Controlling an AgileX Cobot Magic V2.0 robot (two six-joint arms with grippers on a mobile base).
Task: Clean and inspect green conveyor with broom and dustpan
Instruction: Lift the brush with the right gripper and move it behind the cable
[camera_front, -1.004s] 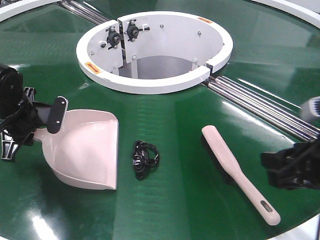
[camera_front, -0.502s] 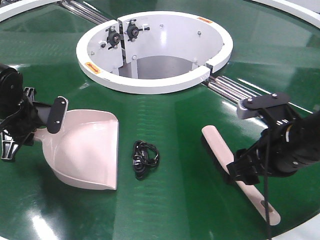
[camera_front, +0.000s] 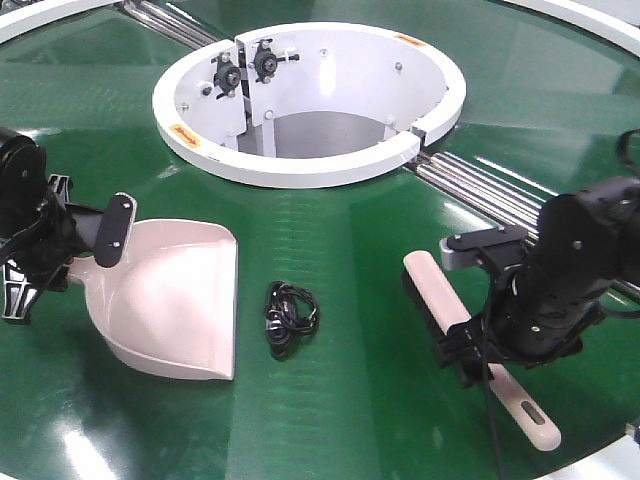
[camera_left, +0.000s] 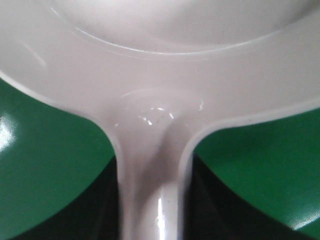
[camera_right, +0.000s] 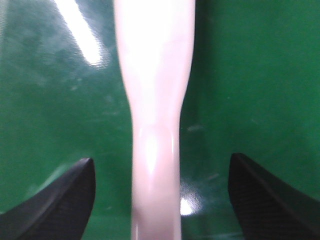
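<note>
My right gripper is going to grab the broom by its handle (camera_front: 510, 390) next. Then it can sweep the black cord (camera_front: 290, 315) into the dustpan.
The pale pink dustpan (camera_front: 170, 300) lies on the green conveyor (camera_front: 340, 230) at the left, mouth facing the near right. My left gripper (camera_front: 95, 245) is shut on its thin handle (camera_left: 150, 190), with dark fingers (camera_left: 102, 205) pressed against both sides. The broom (camera_front: 432, 288) lies at the right, its handle end (camera_front: 530, 420) pointing to the near edge. My right gripper (camera_front: 478, 352) hangs low over the broom's handle (camera_right: 155, 150). It is open, with the fingertips (camera_right: 65, 200) well apart on either side and not touching it.
A small black tangle of cord (camera_front: 288, 318) lies on the belt between dustpan and broom. The white circular hub (camera_front: 310, 165) stands behind, with silver rollers (camera_front: 520, 205) running out to its right. The belt's near rim (camera_front: 600, 460) is close to the broom's end.
The right arm has swung in from the right edge and come down over the broom's handle. The left gripper, dustpan, broom and cord have stayed put.
</note>
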